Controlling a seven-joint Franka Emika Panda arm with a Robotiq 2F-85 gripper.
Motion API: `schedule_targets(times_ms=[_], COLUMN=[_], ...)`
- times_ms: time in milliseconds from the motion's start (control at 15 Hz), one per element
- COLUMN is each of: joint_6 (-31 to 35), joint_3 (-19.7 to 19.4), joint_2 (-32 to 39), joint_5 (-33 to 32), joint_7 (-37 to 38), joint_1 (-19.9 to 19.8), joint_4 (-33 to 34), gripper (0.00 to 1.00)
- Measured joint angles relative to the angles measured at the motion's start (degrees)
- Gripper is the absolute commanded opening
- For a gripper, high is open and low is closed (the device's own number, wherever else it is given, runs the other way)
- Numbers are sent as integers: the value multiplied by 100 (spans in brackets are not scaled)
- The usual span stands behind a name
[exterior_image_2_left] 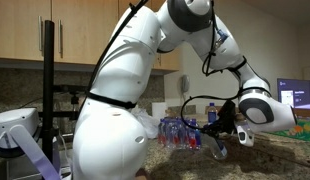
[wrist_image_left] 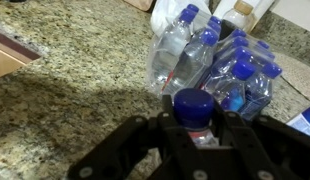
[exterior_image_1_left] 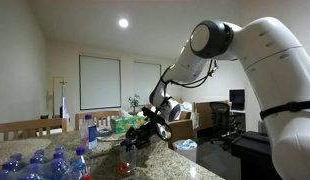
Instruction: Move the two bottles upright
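The bottle still hangs tilted, base slanted, so I should move my gripper about 9 cm outward and bring the bottle upright next, before my gripper releases it. Opened now, it would tip over on the counter.
In the wrist view a clear bottle with a blue cap [wrist_image_left: 192, 105] stands between my fingers, and my gripper [wrist_image_left: 192, 128] is shut on its neck just under the cap. The black fingers [wrist_image_left: 158, 132] press in from both sides and hide the bottle's body. In both exterior views the gripper [exterior_image_1_left: 145, 128] [exterior_image_2_left: 219, 132] hangs low over the speckled stone counter [wrist_image_left: 55, 100], with the held bottle [exterior_image_2_left: 221, 151] pointing down toward it. I can pick out a second loose bottle in both exterior views.
A pack of like blue-capped bottles [wrist_image_left: 220, 60] [exterior_image_1_left: 40, 165] [exterior_image_2_left: 180, 132] stands just beyond the gripper. A white plastic bag [wrist_image_left: 165, 12] lies behind the pack. The counter's edge [wrist_image_left: 15, 45] runs along the wrist view's upper left. Wooden chairs [exterior_image_1_left: 25, 127] stand behind.
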Motion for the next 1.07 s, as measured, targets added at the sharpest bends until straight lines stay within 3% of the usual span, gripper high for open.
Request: schedule_targets(times_ms=[1067], joint_6=[215], joint_3=[-15], joint_2=[419], joint_5=[1944], joint_7=[9], joint_1=[-19], joint_4=[-8], gripper=[10])
